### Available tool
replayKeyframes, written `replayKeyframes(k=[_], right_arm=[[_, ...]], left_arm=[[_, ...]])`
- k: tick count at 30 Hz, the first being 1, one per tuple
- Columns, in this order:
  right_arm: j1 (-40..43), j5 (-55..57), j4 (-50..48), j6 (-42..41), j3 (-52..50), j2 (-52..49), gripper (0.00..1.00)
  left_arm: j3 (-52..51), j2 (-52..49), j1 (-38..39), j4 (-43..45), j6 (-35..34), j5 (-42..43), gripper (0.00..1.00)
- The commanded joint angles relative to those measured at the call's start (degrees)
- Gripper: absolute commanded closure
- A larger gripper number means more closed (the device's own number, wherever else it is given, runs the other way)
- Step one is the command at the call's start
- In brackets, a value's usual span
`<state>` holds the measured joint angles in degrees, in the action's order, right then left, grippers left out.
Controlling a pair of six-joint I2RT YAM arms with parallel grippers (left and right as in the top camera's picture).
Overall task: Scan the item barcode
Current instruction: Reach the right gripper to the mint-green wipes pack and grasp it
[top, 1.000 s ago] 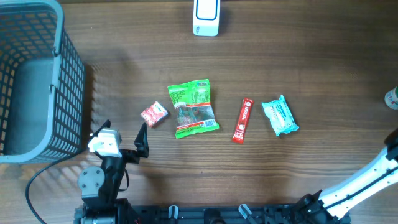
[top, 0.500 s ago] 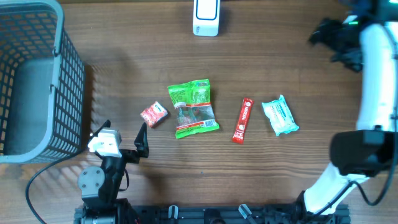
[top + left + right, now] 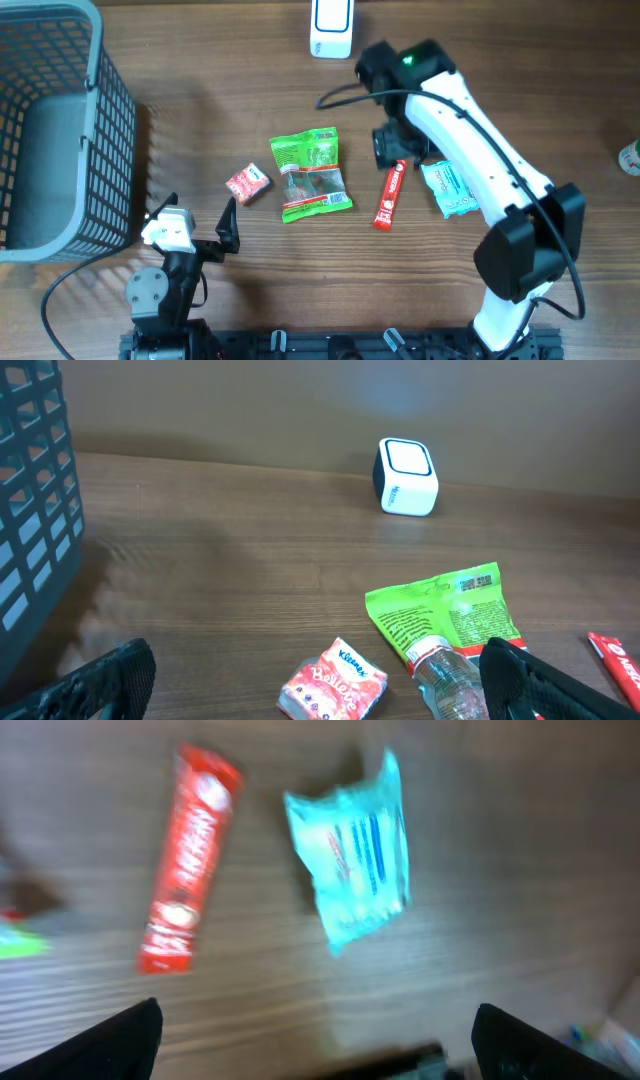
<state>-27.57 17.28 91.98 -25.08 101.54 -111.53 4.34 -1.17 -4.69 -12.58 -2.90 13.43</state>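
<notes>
The teal packet should be picked up next by my right gripper from above, across its printed middle (image 3: 452, 187), so that the packet's bottom can be shown to the scanner (image 3: 331, 28).
Several small items lie in a row on the wooden table: a pink tissue pack (image 3: 247, 185), a green snack packet (image 3: 312, 172), a red stick sachet (image 3: 390, 195) and a teal packet (image 3: 450, 188). The white scanner (image 3: 331, 28) stands at the far edge. My right gripper (image 3: 398, 150) hovers open above the red sachet (image 3: 190, 880) and the teal packet (image 3: 355, 855), holding nothing. That view is blurred. My left gripper (image 3: 198, 215) rests open at the near left. The tissue pack (image 3: 333, 685) lies just ahead of it, and the green packet (image 3: 445, 615) and scanner (image 3: 406, 477) are farther off.
A tall grey mesh basket (image 3: 50, 130) fills the left side of the table, and its wall (image 3: 30, 530) stands close to my left gripper. A small object (image 3: 630, 158) shows at the right edge.
My right arm has swung in from the far right edge to the middle, above the red sachet and teal packet. The left arm and the items have not moved.
</notes>
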Motion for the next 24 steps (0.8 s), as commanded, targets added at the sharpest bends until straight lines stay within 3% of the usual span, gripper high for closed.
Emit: replayKeyframes(k=[1,9,13,18,24], right_arm=[[0.0,3.7,0.2,-5.6,-5.9,4.8,0.00],[0.0,-0.6,-1.0,-7.3,-11.8,30.4,0.00],[0.0,-1.2,-16.0,-5.0,-23.7,40.5,0.00],[0.1,-2.3,-37.1,1.1,-42.8,36.4,0.00],[0.1,8.0,-39.6,2.5,-43.0,22.1,0.05]], left_arm=[[-0.4,0.2,-0.3,0.2,-0.6,0.5,0.00],[-0.4,0.2,-0.3,0.2,-0.6,0.5,0.00],[-0.4,0.2,-0.3,0.2,-0.6,0.5,0.00],[-0.4,0.2,-0.3,0.2,-0.6,0.5,0.00],[-0.4,0.2,-0.3,0.2,-0.6,0.5,0.00]])
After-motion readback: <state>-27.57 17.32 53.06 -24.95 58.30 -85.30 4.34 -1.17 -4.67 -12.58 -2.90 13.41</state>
